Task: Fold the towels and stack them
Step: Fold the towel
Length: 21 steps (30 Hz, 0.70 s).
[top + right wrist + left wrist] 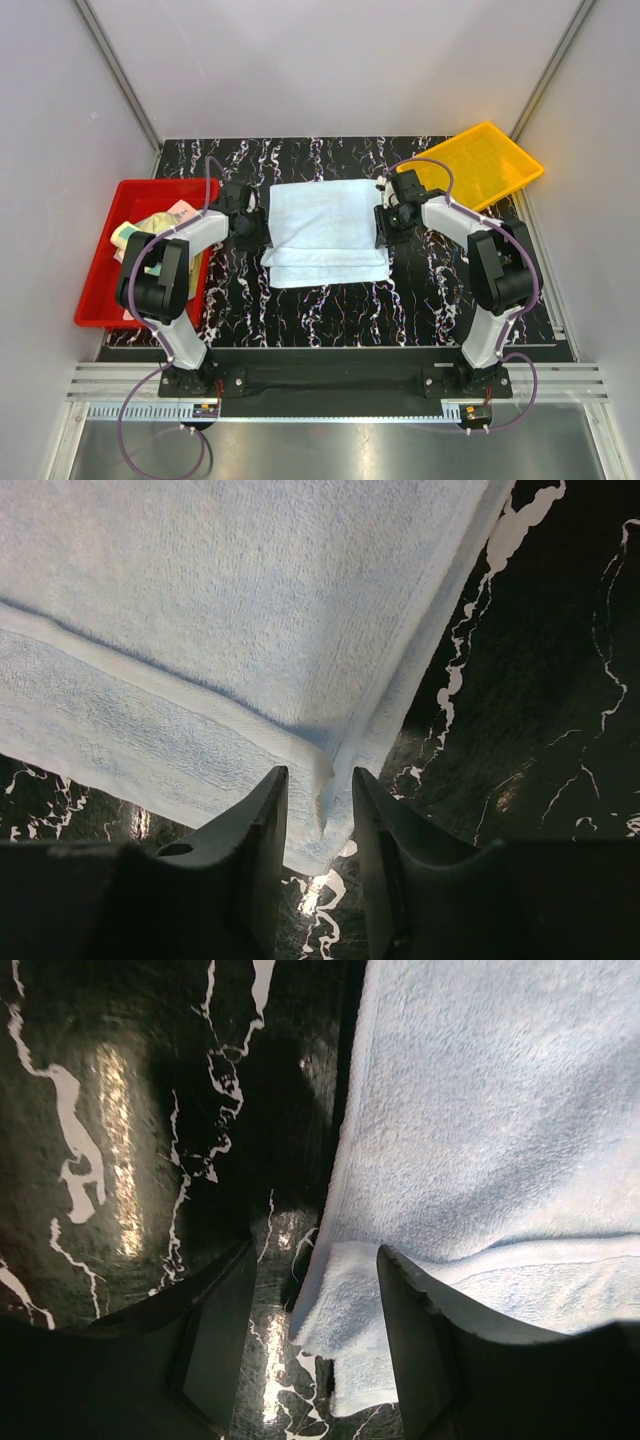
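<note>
The left gripper should next take hold of the light blue towel's top-layer corner (268,255) (328,1289), opposite the right gripper, to straighten that layer and fold it.
A light blue towel (325,225) lies on the black marbled table, folded so its top layer stops short of the lower layer's near edge. My left gripper (250,225) is open at the towel's left edge; in the left wrist view the towel's edge (340,1300) lies between the wide-spread fingers of the gripper (315,1260). My right gripper (385,222) is at the right edge. Its jaws (318,775) stand narrowly open astride a raised ridge of the towel (200,610). More towels, pale yellow-green and peach (165,220), lie in the red tray.
A red tray (105,300) stands at the table's left edge, beside the left arm. A yellow tray (485,160) sits tilted at the back right corner. Grey walls close in the table on three sides.
</note>
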{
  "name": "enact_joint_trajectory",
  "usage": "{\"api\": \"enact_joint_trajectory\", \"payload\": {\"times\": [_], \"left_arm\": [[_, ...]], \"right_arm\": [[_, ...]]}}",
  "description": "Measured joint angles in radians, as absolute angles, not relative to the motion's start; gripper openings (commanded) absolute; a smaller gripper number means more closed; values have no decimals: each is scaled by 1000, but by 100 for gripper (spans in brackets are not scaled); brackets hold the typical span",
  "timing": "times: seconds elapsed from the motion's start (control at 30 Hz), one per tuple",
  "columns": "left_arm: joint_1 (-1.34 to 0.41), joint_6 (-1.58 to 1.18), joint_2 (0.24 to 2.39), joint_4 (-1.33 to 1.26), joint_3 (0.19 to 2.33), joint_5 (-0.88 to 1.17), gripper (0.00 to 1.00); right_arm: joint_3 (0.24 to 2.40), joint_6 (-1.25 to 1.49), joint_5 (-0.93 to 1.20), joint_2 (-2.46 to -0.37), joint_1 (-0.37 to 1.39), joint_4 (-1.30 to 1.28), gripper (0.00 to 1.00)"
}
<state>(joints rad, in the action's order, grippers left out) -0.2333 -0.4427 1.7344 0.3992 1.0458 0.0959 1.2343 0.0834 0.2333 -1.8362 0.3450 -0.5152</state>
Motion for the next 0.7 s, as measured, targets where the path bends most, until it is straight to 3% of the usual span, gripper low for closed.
{"api": "enact_joint_trajectory", "payload": {"times": [0.43,0.57,0.7], "left_arm": [[-214,-383,1774,391,1074,214,44],[-214,-384,1774,391,1072,216,37],[-214,-389,1774,392,1069,221,22]], "right_arm": [[1253,56,175,-1836,345,-530,41],[1249,57,175,-1836,345,-528,41],[1239,57,176,-1836,345,-528,41]]}}
